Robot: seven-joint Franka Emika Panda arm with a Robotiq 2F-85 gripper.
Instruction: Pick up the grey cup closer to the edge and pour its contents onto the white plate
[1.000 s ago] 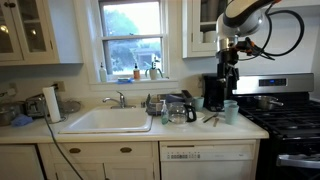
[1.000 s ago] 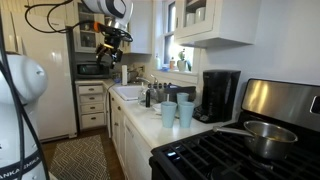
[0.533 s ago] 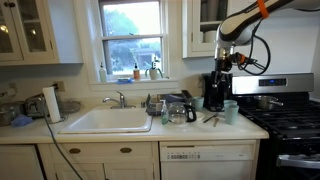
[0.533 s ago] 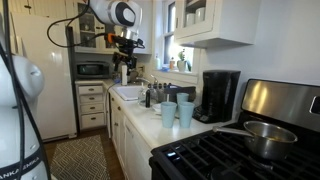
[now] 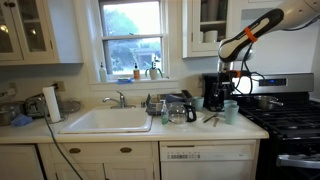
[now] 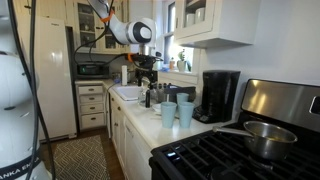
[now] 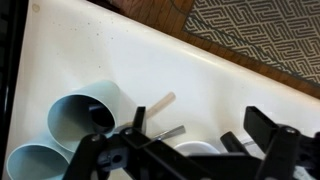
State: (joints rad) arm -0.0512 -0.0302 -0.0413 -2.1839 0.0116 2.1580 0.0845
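My gripper grabs the nearer-edge grey cup's rim on the wooden stick's side next, to pour its contents.
Two grey-blue cups stand side by side on the white counter. In the wrist view the cup nearer the counter edge is at the left, with the other cup at the bottom left. In an exterior view the nearer-edge cup stands beside the other cup. They overlap in an exterior view. A white round rim, perhaps the plate, shows partly under my gripper. My gripper is open and empty, above the counter and to the side of the cups.
A wooden stick and a metal utensil lie beside the cups. A black coffee maker stands behind them. A stove with a pot is on one side and a sink on the other. A rug lies beyond the counter edge.
My arm has come down and across from high up toward the cups. The gripper now hangs lower, but still well above the counter. The cups have not moved.
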